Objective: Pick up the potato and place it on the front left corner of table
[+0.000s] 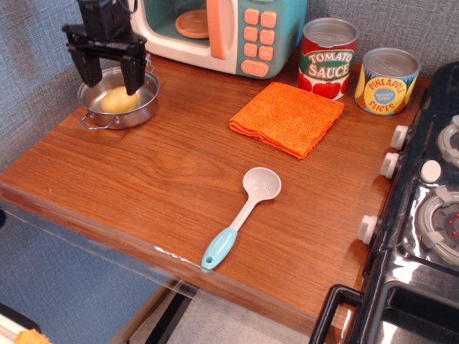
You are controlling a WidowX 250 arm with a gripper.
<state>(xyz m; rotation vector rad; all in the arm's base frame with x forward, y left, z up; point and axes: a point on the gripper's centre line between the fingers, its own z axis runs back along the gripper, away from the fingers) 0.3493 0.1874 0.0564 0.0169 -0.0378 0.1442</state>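
The potato is in the steel pot (136, 112). My gripper will next pick it up by its rounded sides to move it to the table's front corner.
The pale yellow potato (118, 100) lies inside a small steel pot (136, 112) at the back left of the wood-grain table (165, 186). My black gripper (111, 80) hangs open just above and behind the potato, its two fingers spread over the pot's back half. It holds nothing. The table's front left corner lies at the lower left, along the clear plastic edge.
A toy microwave (222, 32) stands behind the pot. An orange cloth (287, 117), a tomato sauce can (327, 57) and a pineapple can (387, 80) sit at the back right. A white-and-teal ladle (242, 215) lies mid-front. A black toy stove (423, 215) borders the right.
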